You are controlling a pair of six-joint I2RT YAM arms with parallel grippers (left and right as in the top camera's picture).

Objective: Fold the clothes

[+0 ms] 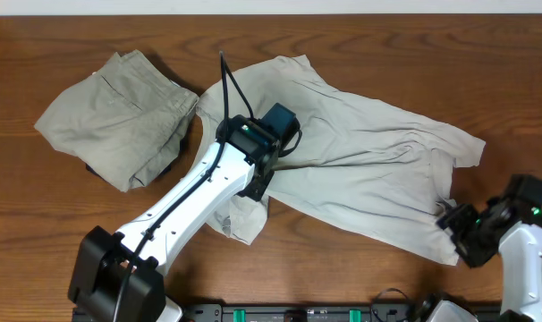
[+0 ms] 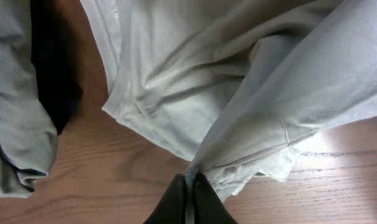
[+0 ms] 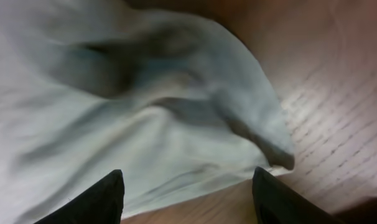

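Observation:
Next, my right gripper grips its hem corner (image 1: 450,258) (image 3: 280,164), opposite my left gripper's bunched edge, to spread the shirt for folding.
The clothes, a pale off-white T-shirt (image 1: 369,170), lie spread and wrinkled across the middle and right of the table. My left gripper (image 2: 190,186) is shut on a bunched edge of the shirt (image 2: 238,99), well above the wood. In the overhead view its fingertips are hidden under the white left arm (image 1: 208,183), over the shirt's left part. My right gripper (image 1: 459,231) sits at the shirt's lower right corner. In the right wrist view it (image 3: 188,193) stands open, and the shirt's hem (image 3: 176,168) lies just ahead of the fingertips, with nothing between them.
Folded khaki-olive trousers (image 1: 119,116) lie at the back left, close to the shirt's left edge, and show again as trousers (image 2: 14,112) in the left wrist view. Bare wooden table (image 1: 342,277) runs along the front. A black cable (image 1: 226,85) rises from the left wrist.

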